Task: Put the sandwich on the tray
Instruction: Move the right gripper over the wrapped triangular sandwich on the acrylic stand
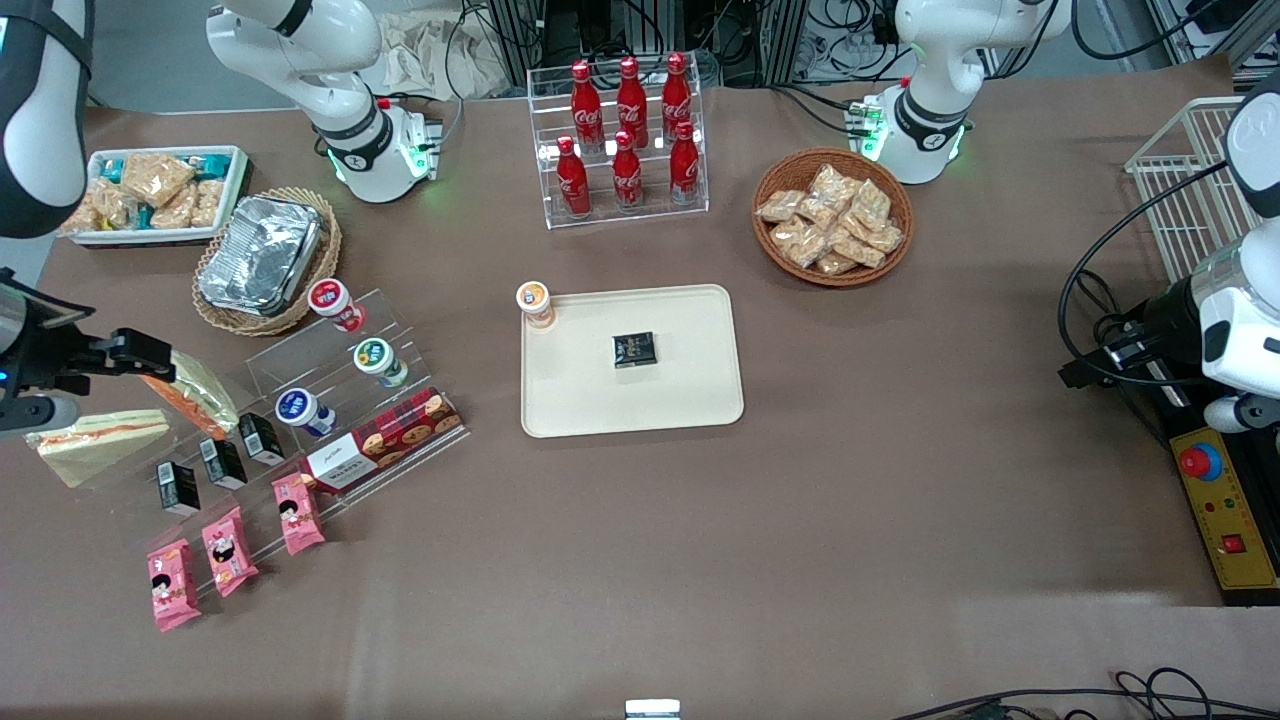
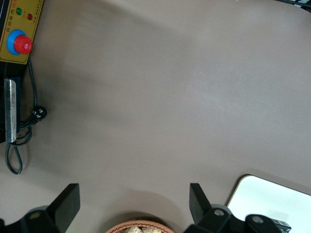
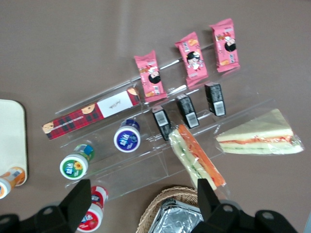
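Observation:
The robot's right gripper needs to reach the clear-wrapped sandwich and take hold of the flat sides of its bread, to put it on the cream tray [image 1: 580,390].
The sandwich [image 1: 100,440], a clear-wrapped white wedge with a thin red stripe, lies on the end of the clear acrylic step shelf [image 1: 330,400]; it also shows in the right wrist view [image 3: 257,136]. The cream tray [image 1: 580,390] lies at mid-table, its edge showing in the right wrist view [image 3: 12,141]. It holds a small black packet [image 1: 633,349] and an orange-lidded cup [image 1: 535,303]. My right gripper [image 1: 150,358] hangs open and empty above the shelf's end [image 3: 142,189], a little farther from the front camera than the sandwich.
A yellow-green wedge with an orange edge [image 3: 197,158] leans on the shelf beside the sandwich. The shelf carries yogurt cups [image 3: 127,137], black boxes, pink packets and a cookie box. A wicker basket with a foil container [image 1: 262,250] sits below the gripper. A cola bottle rack [image 1: 625,130] and a snack basket [image 1: 832,215] stand farther back.

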`<state>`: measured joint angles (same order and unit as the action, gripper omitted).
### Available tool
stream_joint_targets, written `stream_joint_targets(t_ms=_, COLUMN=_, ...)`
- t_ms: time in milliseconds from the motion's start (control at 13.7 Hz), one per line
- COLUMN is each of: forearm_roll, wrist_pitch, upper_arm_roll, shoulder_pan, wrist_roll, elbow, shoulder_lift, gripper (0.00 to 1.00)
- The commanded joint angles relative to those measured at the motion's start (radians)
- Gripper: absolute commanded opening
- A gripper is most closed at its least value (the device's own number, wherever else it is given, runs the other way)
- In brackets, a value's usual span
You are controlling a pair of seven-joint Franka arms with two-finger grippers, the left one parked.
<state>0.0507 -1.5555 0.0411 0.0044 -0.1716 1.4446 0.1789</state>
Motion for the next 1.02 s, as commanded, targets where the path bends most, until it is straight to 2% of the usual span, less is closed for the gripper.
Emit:
stream_joint_targets(t_ms=0, forearm_roll=0.014, wrist_pitch=0.008, upper_arm_roll=0.000, shoulder_pan=0.011, wrist_roll=0.049, elbow=0.008, shoulder_lift=-0.006, gripper=0.97)
stream_joint_targets(t_ms=293, forearm_roll=0.014, wrist_pitch=0.018, upper_arm_roll=0.005, shoulder_pan=-0.003, wrist_roll=0.162, elbow=0.007, shoulder_lift=-0.006, gripper=0.97)
stream_joint_targets(t_ms=439, forearm_roll=0.044, wrist_pitch=0.005, upper_arm_roll=0.016, shoulder_pan=-0.006, wrist_roll=0.178, elbow=0.002, shoulder_lift=0.008, gripper=0.97)
stream_joint_targets(t_ms=659, forearm_roll=0.049, wrist_pitch=-0.003, upper_arm_roll=0.049, shoulder_pan=-0.007, wrist_roll=0.396, elbow=-0.006, shoulder_lift=0.027, gripper=0.97)
stream_joint_targets(t_ms=951, forearm_roll=0.038, wrist_pitch=-0.029, upper_arm_roll=0.138, shoulder_pan=-0.041, wrist_roll=0.449, elbow=-0.010, shoulder_lift=0.040, gripper=0.97)
